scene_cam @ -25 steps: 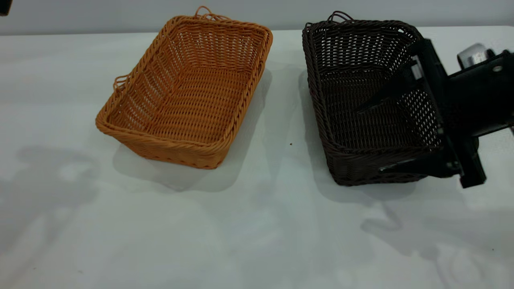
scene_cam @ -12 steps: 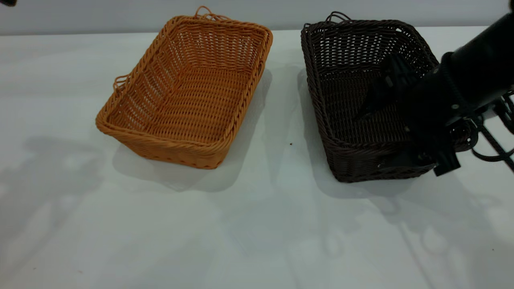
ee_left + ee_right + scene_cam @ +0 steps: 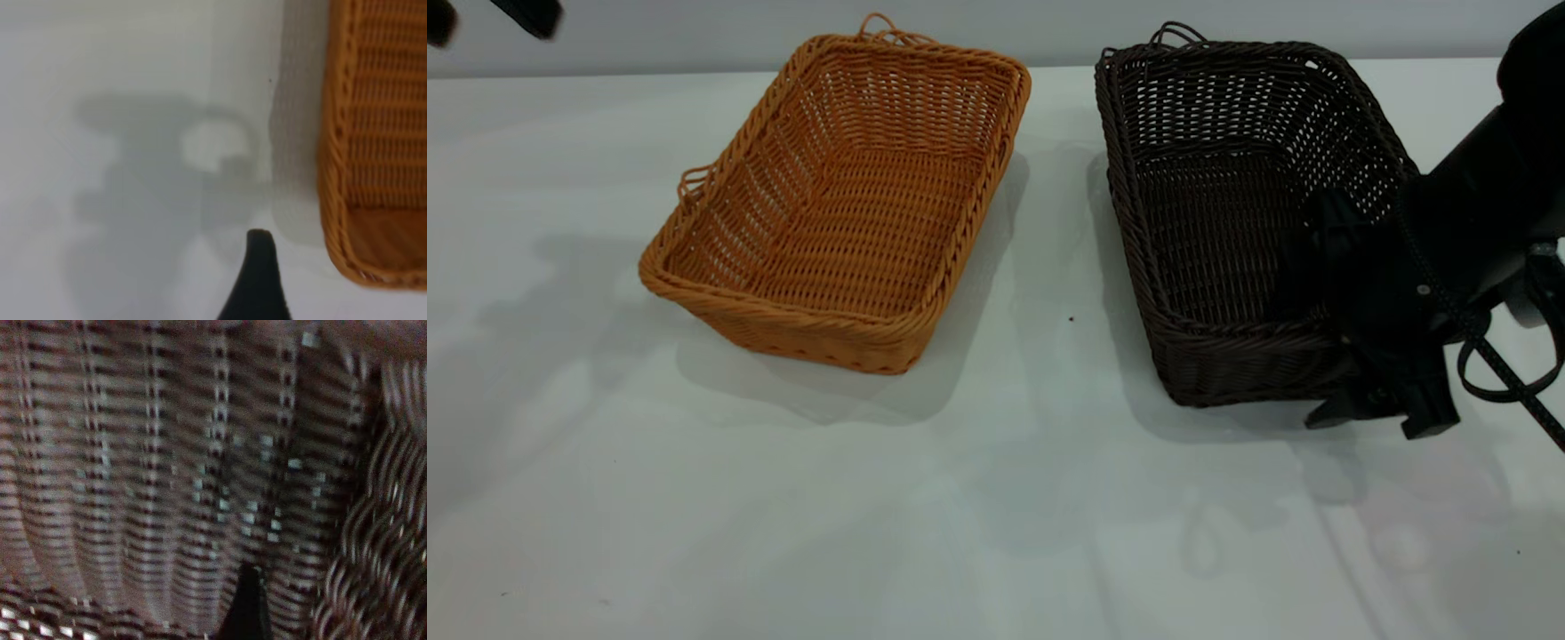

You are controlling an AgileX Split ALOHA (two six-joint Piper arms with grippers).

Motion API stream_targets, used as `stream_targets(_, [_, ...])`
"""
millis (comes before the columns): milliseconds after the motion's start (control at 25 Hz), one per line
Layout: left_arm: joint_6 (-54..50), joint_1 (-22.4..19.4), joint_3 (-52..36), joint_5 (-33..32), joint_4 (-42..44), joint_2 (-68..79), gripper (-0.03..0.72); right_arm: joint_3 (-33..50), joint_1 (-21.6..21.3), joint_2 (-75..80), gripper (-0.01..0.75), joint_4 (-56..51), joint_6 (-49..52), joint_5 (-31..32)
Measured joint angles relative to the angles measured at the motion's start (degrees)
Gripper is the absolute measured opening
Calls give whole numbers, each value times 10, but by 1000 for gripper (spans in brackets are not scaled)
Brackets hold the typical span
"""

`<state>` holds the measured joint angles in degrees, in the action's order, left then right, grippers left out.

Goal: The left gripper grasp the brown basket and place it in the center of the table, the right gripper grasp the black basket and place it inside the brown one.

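Note:
My right gripper's fingers reach down inside and outside the black basket's side, so my right gripper closes next. That would catch the black basket (image 3: pixel 1227 196).
The brown basket (image 3: pixel 845 204) sits on the table (image 3: pixel 960 498) left of centre. The black basket (image 3: pixel 1227 196) sits to its right, apart from it. My right gripper (image 3: pixel 1320 338) is open at the black basket's near right corner. One finger is inside the basket and the other is outside the wall. The right wrist view shows the inner finger (image 3: pixel 248 607) against the dark weave (image 3: pixel 167 453). My left gripper (image 3: pixel 489 16) is open, high at the far left. In its wrist view one finger (image 3: pixel 259 280) hangs over the table beside the brown basket (image 3: pixel 373 133).
A pale wall (image 3: pixel 649 36) runs behind the table's far edge. Black cables (image 3: pixel 1507 378) hang from the right arm beside the black basket. Bare tabletop lies in front of both baskets and between them.
My right gripper has dropped and moved to the black basket's near right corner, now straddling its wall. My left gripper has come into view at the far left. Both baskets stay put.

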<state>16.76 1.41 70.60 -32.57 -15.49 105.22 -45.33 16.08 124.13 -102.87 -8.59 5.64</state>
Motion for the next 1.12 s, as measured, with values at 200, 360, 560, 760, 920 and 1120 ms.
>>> stream_targets(200, [12,38,83,7,0,116,564,0,0,0,584,0,2,-7])
stream_targets(360, [19,63,160,23,-1,208,564,0,0,0,584,0,2,-2])
stream_targets(560, [19,92,234,45,-3,301,564,0,0,0,584,-1,3,2])
stream_targets(760, [19,107,254,77,-3,355,558,0,0,0,571,-1,3,-6])
stream_targets(920, [19,107,254,81,-3,367,472,0,0,0,492,-1,3,-13])
stream_targets(1120, [19,107,254,80,-1,367,257,0,0,0,273,-1,3,-17])
